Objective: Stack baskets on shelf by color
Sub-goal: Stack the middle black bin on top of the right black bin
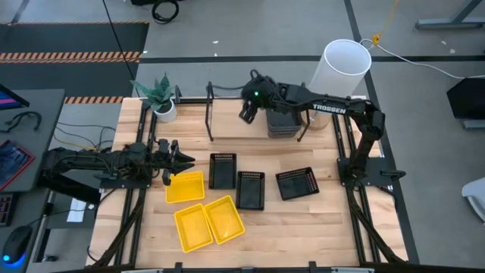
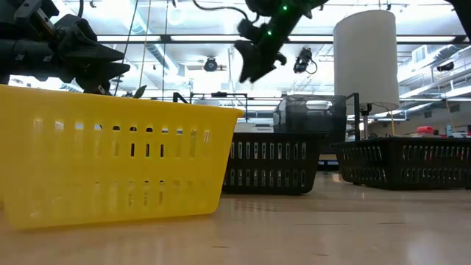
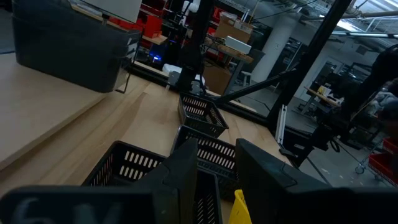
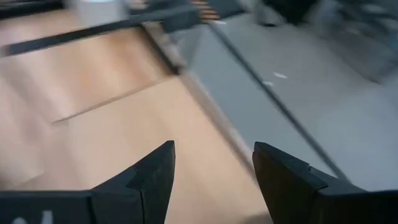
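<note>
I will next use my right gripper to take hold of a black basket by its rim, so that I can stack the black baskets by color for the shelf.
The smoky dark-grey baskets [image 1: 284,121] stand stacked on the right part of the shelf [image 1: 227,127] at the table's far side. My right gripper [image 1: 248,112] hangs open above the shelf, just left of that stack, with nothing between its fingers [image 4: 214,149]. Three black baskets [image 1: 223,171] [image 1: 251,189] [image 1: 296,183] rest on the tabletop in the middle. Three yellow baskets [image 1: 186,187] [image 1: 193,227] [image 1: 224,218] lie to their left and nearer. My left gripper [image 1: 182,159] waits open and level at the left, just beyond the farthest yellow basket.
A tall white cylinder [image 1: 345,68] stands past the shelf's right end, and a potted plant [image 1: 161,97] stands at its left end. Thin black wire uprights [image 1: 210,114] frame the shelf. Bare shelf board lies left of the grey stack.
</note>
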